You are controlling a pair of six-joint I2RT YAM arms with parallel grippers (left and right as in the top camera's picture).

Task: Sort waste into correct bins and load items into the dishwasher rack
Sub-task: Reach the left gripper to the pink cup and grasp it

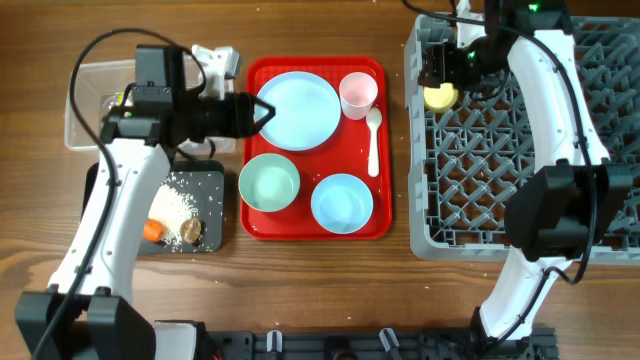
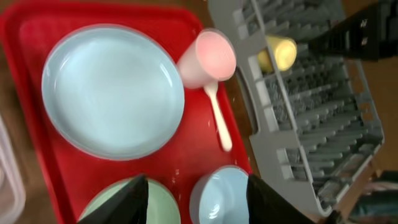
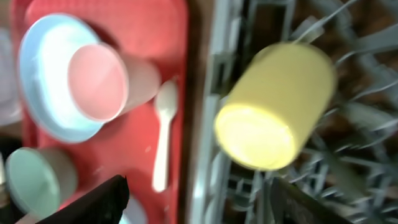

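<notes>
My left gripper grabs the pink cup by its rim (image 1: 358,89) (image 2: 215,55) next, leaving the cup's base free for my right gripper to load it.
My left gripper (image 1: 264,112) (image 2: 198,202) is open and empty at the left edge of the light blue plate (image 1: 296,108) (image 2: 112,90) on the red tray. The tray also holds a pink cup (image 1: 358,93) (image 2: 208,57), a white spoon (image 1: 373,140) (image 2: 219,121), a pale green bowl (image 1: 269,183) and a blue bowl (image 1: 341,202) (image 2: 221,196). My right gripper (image 1: 438,80) (image 3: 196,205) is open and empty just above the yellow cup (image 1: 440,97) (image 3: 273,106). The cup stands upside down in the grey rack (image 1: 600,140).
The red tray (image 1: 385,215) sits between the bins and the rack. The black bin (image 1: 215,180) holds white rice (image 1: 178,205), a carrot (image 1: 153,230) and a brown lump (image 1: 192,231). The clear bin (image 1: 85,105) is behind it.
</notes>
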